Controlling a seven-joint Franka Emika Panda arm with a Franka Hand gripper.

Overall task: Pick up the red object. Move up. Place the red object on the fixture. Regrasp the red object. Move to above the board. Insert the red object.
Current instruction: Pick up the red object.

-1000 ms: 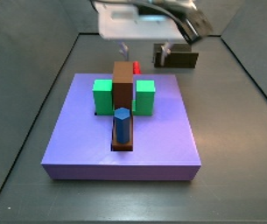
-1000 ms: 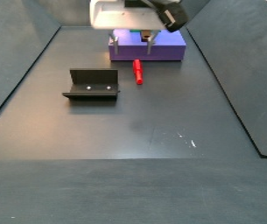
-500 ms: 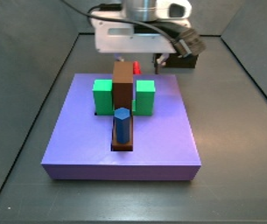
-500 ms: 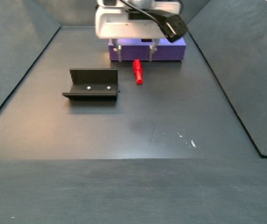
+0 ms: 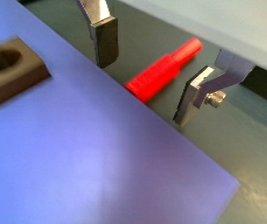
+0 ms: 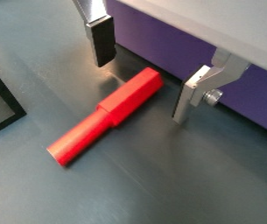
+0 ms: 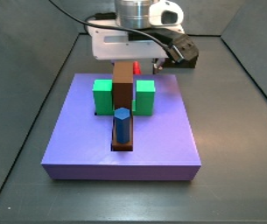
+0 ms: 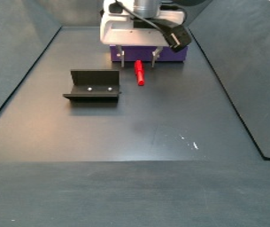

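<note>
My gripper is going to grab the red object next by its thick hexagonal end (image 5: 154,78), where flat sides face the fingers, while the red object's slim end is round.
The red object (image 6: 105,118) is a peg with a thick hexagonal end and a thinner round end. It lies flat on the dark floor beside the purple board (image 6: 206,52), and shows in both wrist views (image 5: 165,67) and in a side view (image 8: 140,73). My gripper (image 6: 142,79) is open, low over the peg's thick end, one finger (image 6: 99,41) on each side, not touching. In a side view the gripper (image 8: 137,58) hangs at the board's edge. The fixture (image 8: 92,86) stands on the floor to the side of the peg, apart from it.
The purple board (image 7: 88,131) carries two green blocks (image 7: 102,96), a brown bar (image 7: 123,87) and a blue piece (image 7: 122,125). The brown bar with a round hole (image 5: 4,61) shows on the board in a wrist view. Grey walls ring the floor.
My gripper has come down from well above the board's edge to just over the red peg, fingers still open. The peg has not moved.
</note>
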